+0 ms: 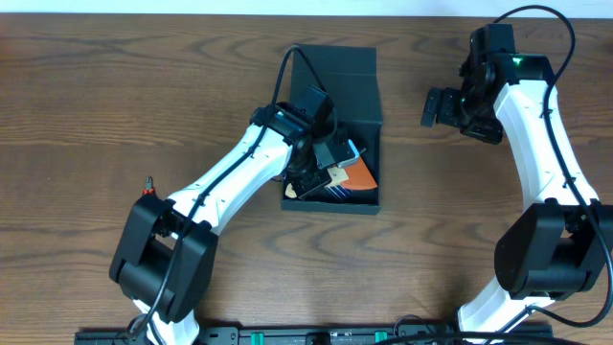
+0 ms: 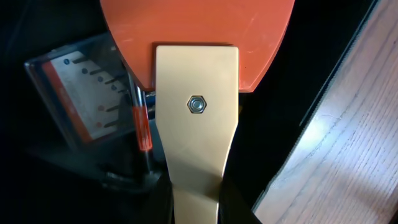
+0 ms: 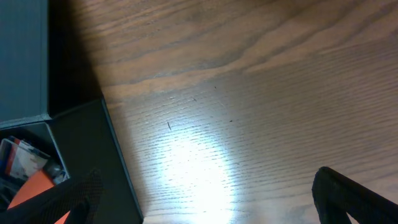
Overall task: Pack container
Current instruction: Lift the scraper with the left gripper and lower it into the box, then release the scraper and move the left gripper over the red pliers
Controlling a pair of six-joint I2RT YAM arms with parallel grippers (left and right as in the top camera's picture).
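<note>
The scraper's blade and handle lie within the container's sides, so it is time for my left gripper to open now.
The dark teal container (image 1: 330, 206) sits mid-table, its flap lid (image 1: 335, 81) lying open behind it. My left gripper (image 1: 321, 165) is down inside it, shut on the tan handle (image 2: 196, 124) of a scraper whose orange blade (image 2: 199, 31) points away from the wrist. In the left wrist view the black fingers (image 2: 198, 205) pinch the handle from both sides. A clear plastic bit case (image 2: 81, 93) and a small hammer with a red band on its shaft (image 2: 143, 124) lie in the box beside the scraper. My right gripper (image 1: 442, 107) hovers open over bare wood right of the lid, holding nothing (image 3: 208, 205).
The container's right wall (image 3: 112, 168) and lid (image 3: 25, 62) fill the left of the right wrist view, with bare wood beyond. A small red-tipped tool (image 1: 148, 182) lies on the table by the left arm's base.
</note>
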